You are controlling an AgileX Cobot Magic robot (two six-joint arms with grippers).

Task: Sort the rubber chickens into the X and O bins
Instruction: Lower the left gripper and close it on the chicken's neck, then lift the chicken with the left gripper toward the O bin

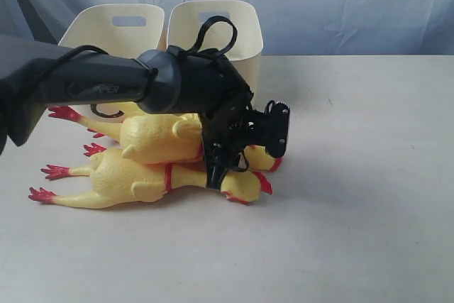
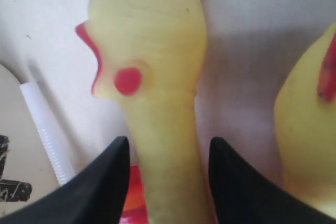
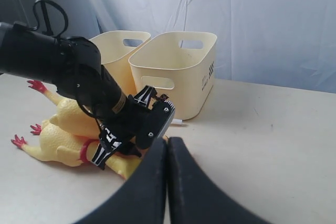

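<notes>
The top rubber chicken needs to be lifted into the O bin, so my left gripper will grab its slim neck [image 2: 167,153] next.
Three yellow rubber chickens lie piled on the table: a front one [image 1: 128,182], one on top [image 1: 159,140] and one behind [image 1: 106,127]. Two of their red-combed heads point right; the back one's is tucked back to the left. My left gripper [image 1: 221,168] reaches down over their necks. In the left wrist view it [image 2: 168,148] stands open, a finger on each side of one chicken's neck [image 2: 165,129], with small gaps to both. Two cream bins [image 1: 113,30] [image 1: 245,33] stand behind; I cannot read their marks. My right gripper [image 3: 168,145] is shut and empty, off to the right above the table.
A small white ribbed stick [image 3: 177,121] lies by the base of the nearer bin [image 3: 173,72]. A white curtain hangs behind the table. Bare table [image 1: 355,175] stretches to the right of the chickens and in front of them.
</notes>
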